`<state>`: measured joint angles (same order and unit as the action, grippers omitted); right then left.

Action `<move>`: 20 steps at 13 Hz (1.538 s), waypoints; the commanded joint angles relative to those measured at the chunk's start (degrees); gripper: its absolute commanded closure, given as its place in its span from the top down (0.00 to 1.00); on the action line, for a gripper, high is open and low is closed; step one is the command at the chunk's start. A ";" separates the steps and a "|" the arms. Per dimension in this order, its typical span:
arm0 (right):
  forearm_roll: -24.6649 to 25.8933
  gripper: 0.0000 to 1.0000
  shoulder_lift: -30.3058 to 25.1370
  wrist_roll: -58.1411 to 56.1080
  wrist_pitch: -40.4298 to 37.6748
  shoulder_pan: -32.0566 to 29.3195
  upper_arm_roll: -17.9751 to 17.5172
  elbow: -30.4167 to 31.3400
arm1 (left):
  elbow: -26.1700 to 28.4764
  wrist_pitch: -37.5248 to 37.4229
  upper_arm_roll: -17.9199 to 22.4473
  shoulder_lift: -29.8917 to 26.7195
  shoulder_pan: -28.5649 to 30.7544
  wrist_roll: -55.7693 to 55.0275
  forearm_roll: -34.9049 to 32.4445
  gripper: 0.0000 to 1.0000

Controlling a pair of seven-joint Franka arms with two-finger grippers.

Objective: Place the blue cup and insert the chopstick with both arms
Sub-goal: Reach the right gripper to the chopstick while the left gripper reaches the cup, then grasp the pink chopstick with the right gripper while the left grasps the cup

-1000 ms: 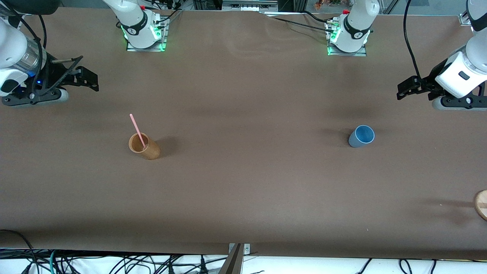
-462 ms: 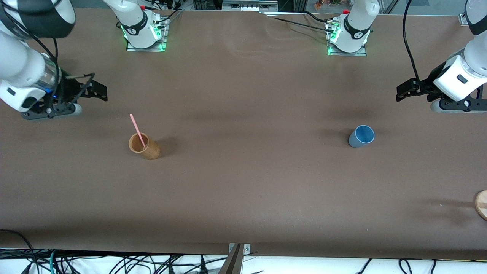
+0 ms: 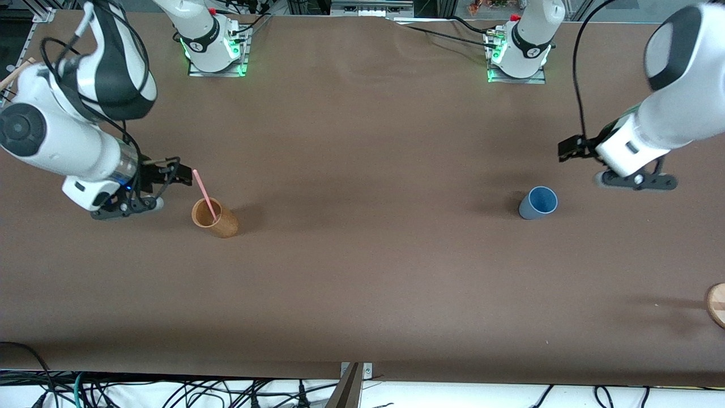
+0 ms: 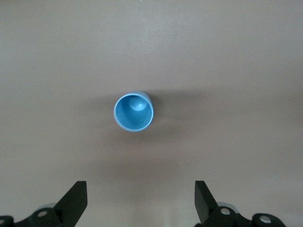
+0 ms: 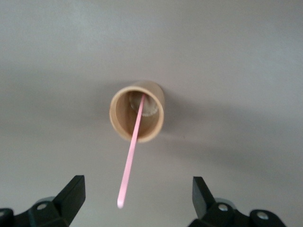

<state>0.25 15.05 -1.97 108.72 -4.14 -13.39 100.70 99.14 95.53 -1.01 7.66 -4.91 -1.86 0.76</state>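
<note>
The blue cup next needs to be grabbed by its rim point(image 3: 555, 199) with my left gripper, so that I can place the blue cup ready for the chopstick point(image 3: 203, 191).
The blue cup point(image 3: 538, 203) stands upright and empty toward the left arm's end of the table; it also shows in the left wrist view point(image 4: 134, 112). The pink chopstick point(image 3: 203, 191) leans in the tan cup point(image 3: 215, 219) toward the right arm's end; both show in the right wrist view, chopstick point(image 5: 130, 153) and tan cup point(image 5: 137, 111). My left gripper point(image 3: 568, 151) is open and empty in the air beside the blue cup, its jaws wide apart point(image 4: 139, 189). My right gripper point(image 3: 180, 172) is open, next to the chopstick's top end, which lies between its jaws untouched point(image 5: 137, 184).
A round wooden object point(image 3: 717, 304) lies at the table edge at the left arm's end, nearer the front camera. The arm bases point(image 3: 215, 48) point(image 3: 518, 54) stand along the edge farthest from the front camera. Cables hang below the near edge.
Both arms have swung in from the table's ends. The right gripper has come down next to the chopstick's top. The left gripper has moved toward the blue cup. The cups and chopstick have not moved.
</note>
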 commanded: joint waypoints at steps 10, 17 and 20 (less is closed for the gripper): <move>0.10 0.88 3.85 2.58 8.53 0.10 -1.29 9.60 | 22.58 33.83 -0.66 4.03 -0.97 0.46 0.04 1.00; 0.02 0.32 3.84 2.58 8.09 0.01 -1.29 10.74 | 30.92 46.57 -0.66 4.56 -1.41 0.02 0.04 1.00; 0.02 0.18 3.85 2.49 8.09 0.01 -1.29 10.74 | 31.99 50.18 -0.57 6.22 -1.41 0.02 0.04 1.00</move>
<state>0.27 20.57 -0.05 116.57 -3.77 -14.27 109.78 129.57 143.25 -1.85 14.11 -5.90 -1.86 0.76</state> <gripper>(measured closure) 0.740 0.000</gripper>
